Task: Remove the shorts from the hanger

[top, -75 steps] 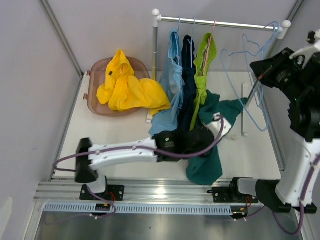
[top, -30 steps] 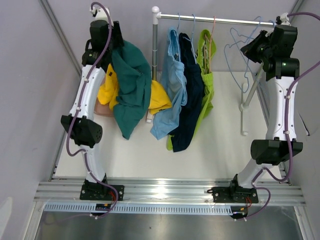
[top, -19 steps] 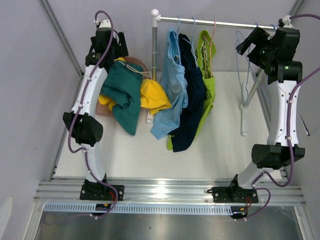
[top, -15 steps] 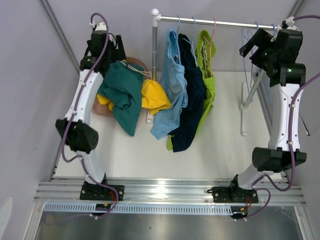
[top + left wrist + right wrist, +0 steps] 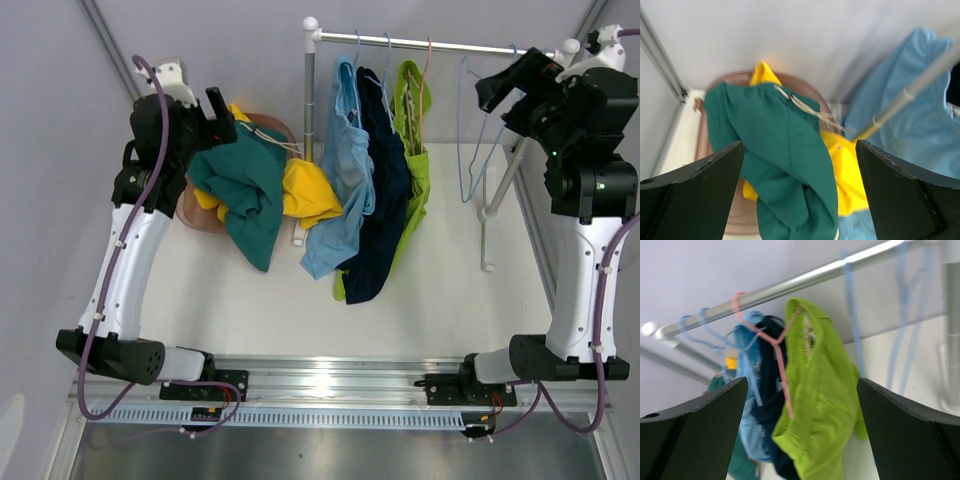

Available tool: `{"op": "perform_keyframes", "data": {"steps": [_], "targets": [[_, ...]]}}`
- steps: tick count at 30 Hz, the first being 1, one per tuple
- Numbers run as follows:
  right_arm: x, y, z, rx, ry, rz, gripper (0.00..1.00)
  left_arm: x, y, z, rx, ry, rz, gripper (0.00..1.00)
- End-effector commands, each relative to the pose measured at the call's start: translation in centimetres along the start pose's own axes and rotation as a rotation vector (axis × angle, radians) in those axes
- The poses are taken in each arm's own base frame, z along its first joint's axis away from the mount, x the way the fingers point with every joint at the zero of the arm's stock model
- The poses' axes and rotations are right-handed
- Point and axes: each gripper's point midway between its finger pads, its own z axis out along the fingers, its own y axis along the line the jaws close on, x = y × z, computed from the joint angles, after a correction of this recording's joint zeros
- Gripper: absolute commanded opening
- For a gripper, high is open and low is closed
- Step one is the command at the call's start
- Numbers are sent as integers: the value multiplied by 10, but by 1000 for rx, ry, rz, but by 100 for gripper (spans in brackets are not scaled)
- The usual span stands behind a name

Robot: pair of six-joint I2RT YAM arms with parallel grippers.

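Note:
The right gripper will grab the pink hanger's near arm [image 5: 422,92] below the hook, which leaves the lime shorts [image 5: 415,150] free to be removed.
Light blue shorts [image 5: 345,170], navy shorts [image 5: 380,200] and lime green shorts [image 5: 415,150] hang on hangers from the metal rail [image 5: 440,43]. The dark teal shorts [image 5: 245,185] lie heaped over the yellow shorts [image 5: 305,190] in the brown basin [image 5: 188,212]. My left gripper [image 5: 208,110] hovers open above the basin's far left, holding nothing; its wrist view looks down on the teal shorts [image 5: 785,150]. My right gripper [image 5: 502,88] is open near the rail's right end, facing the lime shorts [image 5: 825,405] on a pink hanger [image 5: 774,342].
Bare blue hangers [image 5: 478,130] hang at the rail's right end. The rack's left post [image 5: 309,110] stands beside the basin, and its right post [image 5: 500,190] slants down to a foot. Grey walls close in on the left, back and right.
The left gripper let the teal shorts drop onto the basin and pulled back to the left. The right gripper moved toward the rail and opened off a blue hanger.

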Motion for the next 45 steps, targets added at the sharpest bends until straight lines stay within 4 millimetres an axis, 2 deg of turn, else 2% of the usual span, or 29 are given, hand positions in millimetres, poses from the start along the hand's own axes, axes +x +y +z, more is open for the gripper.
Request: {"op": "perform_keyframes", "data": {"steps": [1,2,4,5,8,11,16,19,22,24,26,30,31,33,36,37,39,40,42,43,45], "targets": [[9,34,19,-123,24,16,98,28,-18,0,92,49,-16,99],[17,42,28,-139,46,19,96,41,-19,-3,103,70,-14,99],[24,48,38,-148,62,22,94,45,-21,-9,121,68,-16,99],[33,48,49,-145,83,22,93,56,-20,-13,127,84,-13,99],[48,56,64,-148,108,20,93,71,-20,-20,140,105,-15,99],[70,55,88,-125,146,18,93,73,-19,-30,152,97,-18,99],[92,57,109,-115,182,29,92,79,-21,-36,179,100,-3,99],[104,57,119,-106,202,30,88,82,-20,-36,175,106,7,99],[118,56,128,-94,225,25,81,86,-19,-36,177,110,10,99],[124,57,130,-93,239,26,71,88,-19,-36,179,111,10,99],[132,55,134,-87,253,22,65,89,-20,-36,183,110,10,99],[139,53,137,-77,262,25,51,91,-19,-36,183,114,14,99],[140,52,138,-73,265,26,43,91,-20,-36,184,113,14,99],[141,51,139,-69,270,25,36,93,-20,-35,188,118,16,99],[141,50,139,-65,267,23,5,95,-21,-36,198,122,16,99],[140,51,138,-66,266,25,0,95,-24,-36,211,121,15,99],[133,54,135,-76,249,24,0,93,-35,-40,279,117,26,99],[124,58,130,-90,229,23,0,88,-52,-47,355,108,31,99],[108,58,124,-77,189,13,0,78,-67,-54,395,83,63,99],[93,65,118,-93,156,9,0,73,-87,-62,442,74,78,99],[78,66,111,-81,128,-1,0,69,-111,-73,516,60,116,99]]}}
